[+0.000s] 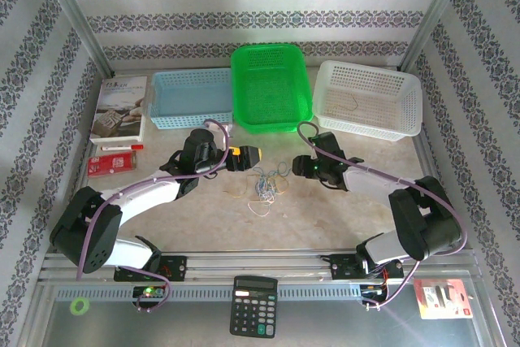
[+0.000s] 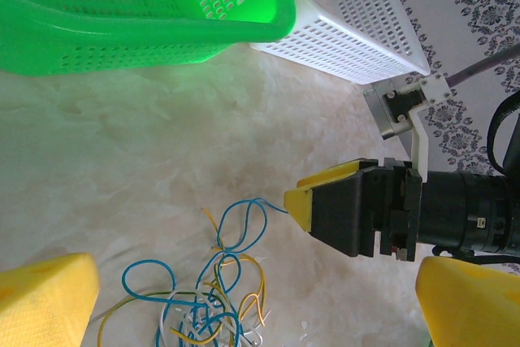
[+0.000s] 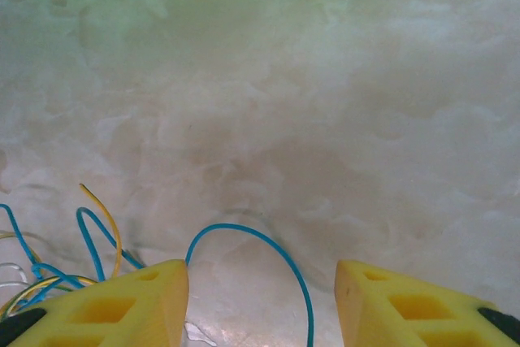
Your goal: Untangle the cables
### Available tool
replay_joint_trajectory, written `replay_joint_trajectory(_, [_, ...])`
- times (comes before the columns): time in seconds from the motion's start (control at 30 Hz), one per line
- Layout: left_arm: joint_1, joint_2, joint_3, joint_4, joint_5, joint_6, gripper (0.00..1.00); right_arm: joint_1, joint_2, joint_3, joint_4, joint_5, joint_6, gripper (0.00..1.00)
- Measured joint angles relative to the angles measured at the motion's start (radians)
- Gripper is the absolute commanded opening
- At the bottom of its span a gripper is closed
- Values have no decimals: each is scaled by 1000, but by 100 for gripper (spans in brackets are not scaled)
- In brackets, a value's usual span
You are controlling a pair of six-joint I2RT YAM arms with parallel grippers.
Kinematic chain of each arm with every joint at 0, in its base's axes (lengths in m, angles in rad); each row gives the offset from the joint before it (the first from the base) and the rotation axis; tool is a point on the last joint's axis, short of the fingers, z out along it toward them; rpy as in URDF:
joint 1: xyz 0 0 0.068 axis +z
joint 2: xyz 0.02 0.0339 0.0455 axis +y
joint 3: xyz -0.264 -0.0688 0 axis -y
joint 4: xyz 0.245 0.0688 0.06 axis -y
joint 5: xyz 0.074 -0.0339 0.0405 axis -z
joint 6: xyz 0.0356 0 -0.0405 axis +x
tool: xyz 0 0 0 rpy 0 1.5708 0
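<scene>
My right gripper grabs the blue cable by the loop arcing clear of the tangle (image 1: 285, 166) (image 3: 269, 240) next, to draw the cable out untangled.
The cables (image 1: 264, 184) lie in a loose tangle of thin blue, yellow and white loops on the marble tabletop between my two arms. My left gripper (image 1: 248, 154) hovers just left of and behind the tangle. Its yellow fingers (image 2: 45, 298) stand wide apart, open, with the cables (image 2: 211, 290) below and between them. My right gripper (image 1: 299, 166) sits at the tangle's right side and is open. One blue loop (image 3: 260, 241) arcs on the table between its yellow fingers (image 3: 114, 306), and it grips nothing. The left wrist view shows the right gripper (image 2: 325, 201) close to a blue loop end.
A blue basket (image 1: 191, 99), a green basket (image 1: 268, 87) and a white basket (image 1: 370, 99) line the back. A booklet (image 1: 120, 107) and a red card (image 1: 114, 164) lie at the left. A calculator (image 1: 253, 306) sits at the front edge.
</scene>
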Motion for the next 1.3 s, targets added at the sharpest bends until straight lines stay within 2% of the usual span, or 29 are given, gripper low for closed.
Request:
replay_joint_trajectory(0.47, [0,0,0,0,0,-11,100,2,0,-37,-6,21,8,37])
replay_joint_trajectory(0.73, [0,0,0,0,0,-12,100,2,15,-38,8,22,10,15])
replay_joint_trajectory(0.8, [0,0,0,0,0,-13,100,2,26,-38,12,21,10,3])
replay_joint_trajectory(0.83, [0,0,0,0,0,-14,100,2,31,-38,13,21,7,0])
replay_joint_trajectory(1.07, [0,-1,0,0,0,-14,100,2,14,-23,-7,6,-3,0])
replay_joint_trajectory(1.3, [0,-13,0,-6,1,13,100,25,-210,92,-85,-27,-26,0])
